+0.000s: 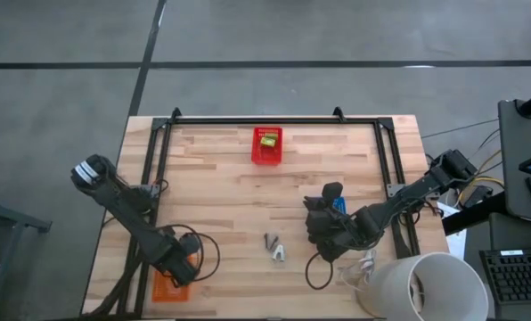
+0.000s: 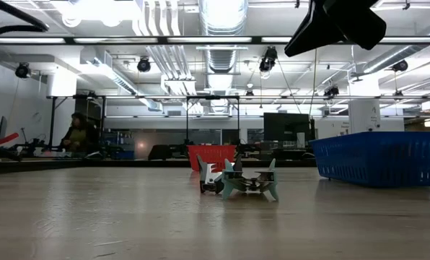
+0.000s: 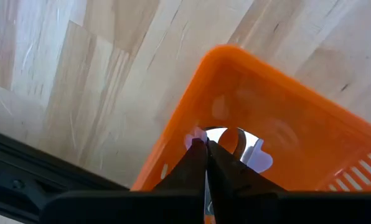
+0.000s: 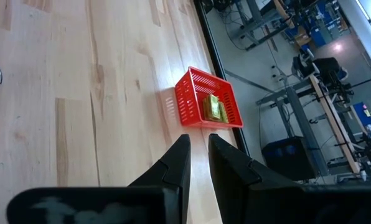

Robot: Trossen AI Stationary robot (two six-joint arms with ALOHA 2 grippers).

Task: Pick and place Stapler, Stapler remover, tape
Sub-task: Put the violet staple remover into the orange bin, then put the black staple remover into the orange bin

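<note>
My left gripper should open: the staple remover's wings are inside the orange basket's rim, over the basket's bottom, and it would settle inside.
The yellow-green packet (image 1: 268, 140) lies inside a red basket (image 1: 266, 156) near the table's far edge, and also shows in the right wrist view (image 4: 214, 109). Two staple removers (image 1: 274, 247) sit on the bare wood at mid-table; the low view shows them side by side (image 2: 240, 180). My left gripper (image 3: 205, 163) is low over an orange basket (image 1: 163, 290) at the near left corner, shut on a third staple remover. My right gripper (image 4: 198, 142) hovers right of centre, its fingers narrowly open and empty, pointing toward the red basket. No tape roll is in view. My left gripper pinches a chrome staple remover with pale lilac wings (image 3: 238, 144) between its two fingertips. The remover's metal jaws and wings stick out just past the fingers, inside the orange basket (image 3: 279, 99). Whether it rests on the basket's floor, I cannot tell.
A blue basket (image 2: 381, 159) stands under my right arm, with a corner showing in the high view (image 1: 339, 204). A large white cylinder (image 1: 423, 287) and loose cables sit at the near right corner. A black frame (image 1: 274, 120) borders the table's far, left and right sides.
</note>
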